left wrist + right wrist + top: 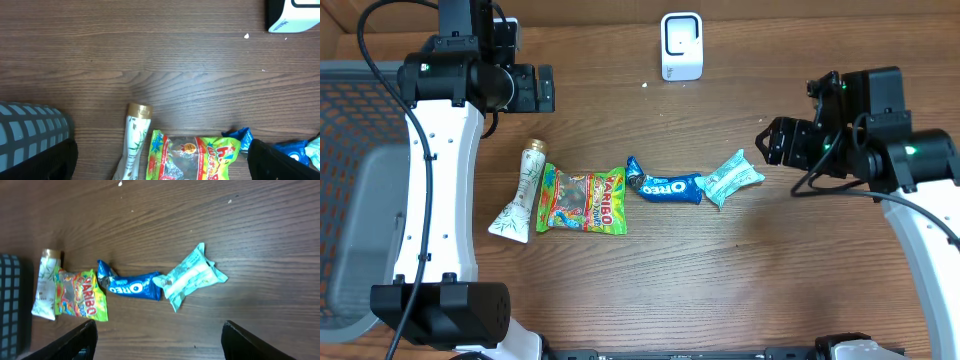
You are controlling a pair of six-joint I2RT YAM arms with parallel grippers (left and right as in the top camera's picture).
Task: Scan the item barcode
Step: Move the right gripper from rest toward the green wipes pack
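Note:
Next, my right gripper reaches the teal packet and pinches its middle from above, so the packet's bottom stays uncovered to present to the scanner (681, 46).
A row of items lies mid-table: a white tube (520, 195), a green Haribo bag (583, 202), a blue Oreo pack (665, 186) and a teal packet (732, 177). The white scanner (681, 46) stands at the back edge. My left gripper (535, 88) hangs open above and behind the tube; in its wrist view the gripper (160, 150) frames the tube (134, 142) and Haribo bag (195, 157). My right gripper (770, 142) is open just right of the teal packet, holding nothing. The right wrist view shows the gripper (159, 325) short of the teal packet (192, 277) and Oreo pack (131, 285).
A grey mesh basket (350, 150) sits off the table's left side, its corner showing in the left wrist view (30, 130). A small white speck (643, 84) lies near the scanner. Bare wood stretches in front of the item row.

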